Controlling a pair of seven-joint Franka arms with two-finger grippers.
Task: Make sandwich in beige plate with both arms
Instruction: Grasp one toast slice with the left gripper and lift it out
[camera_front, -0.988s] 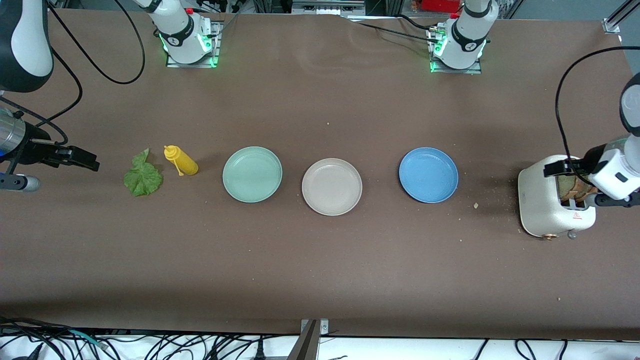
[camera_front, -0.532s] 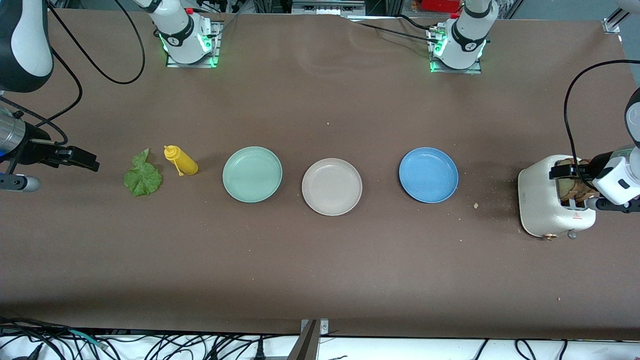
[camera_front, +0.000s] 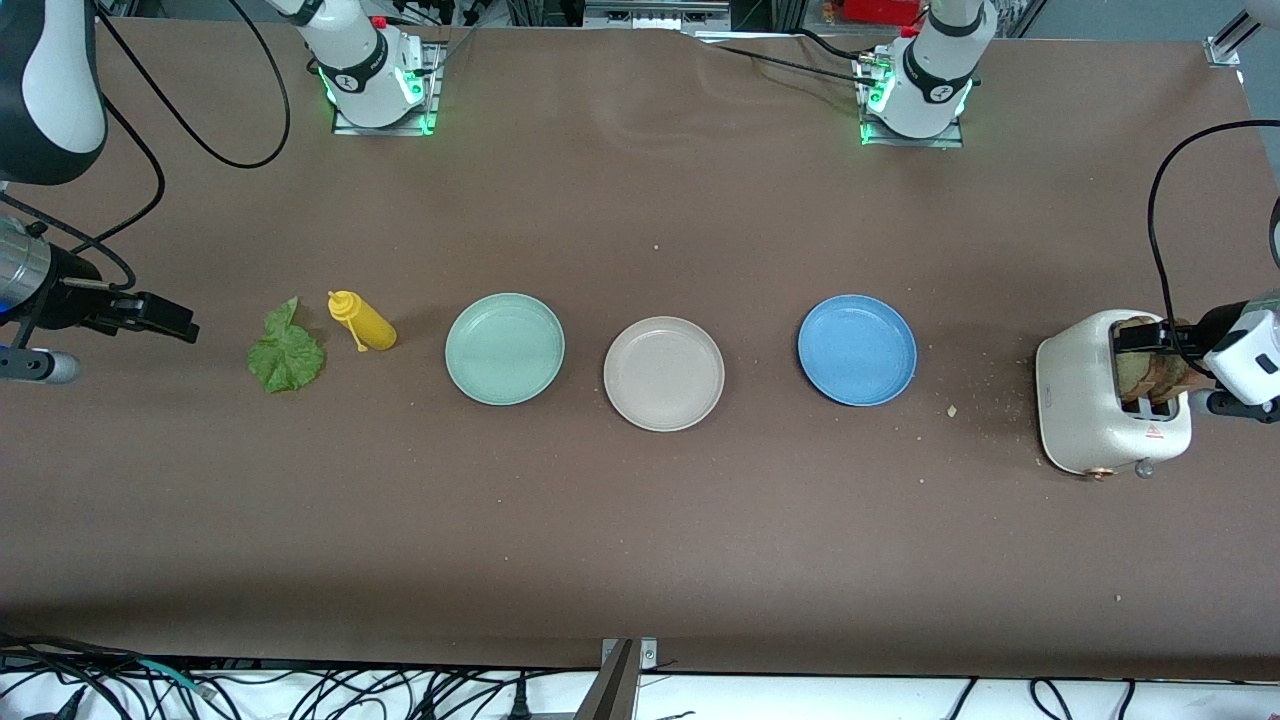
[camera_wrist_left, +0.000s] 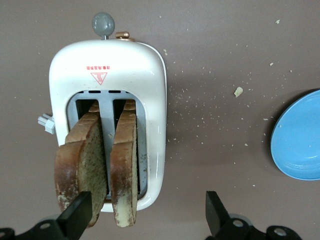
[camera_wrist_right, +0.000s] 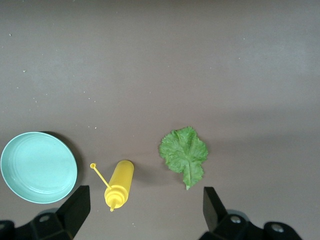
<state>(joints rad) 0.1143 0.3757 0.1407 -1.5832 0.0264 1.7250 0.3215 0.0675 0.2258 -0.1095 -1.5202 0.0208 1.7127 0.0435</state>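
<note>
My left gripper needs to go down first. Its fingers are above the toasted bread slices in the left wrist view and would miss them if they closed now.
The beige plate (camera_front: 663, 373) lies bare in the middle of the table. Two brown toasted bread slices (camera_front: 1150, 372) stand in the slots of a white toaster (camera_front: 1075, 400) at the left arm's end. In the left wrist view the slices (camera_wrist_left: 125, 165) lean up out of the toaster (camera_wrist_left: 150, 75). My left gripper (camera_front: 1140, 337) hangs open over the toaster; it (camera_wrist_left: 146, 222) holds nothing. A green lettuce leaf (camera_front: 286, 355) lies flat at the right arm's end and shows in the right wrist view (camera_wrist_right: 184, 152). My right gripper (camera_front: 165, 320) waits open and empty (camera_wrist_right: 145, 210) above the table beside the leaf.
A yellow squeeze bottle (camera_front: 365, 322) lies on its side between the leaf and a mint green plate (camera_front: 505, 349). A blue plate (camera_front: 857, 350) lies between the beige plate and the toaster. Crumbs are scattered around the toaster.
My left gripper has shifted toward the left arm's end of the table, uncovering more of the bread slices. The right arm has not moved.
</note>
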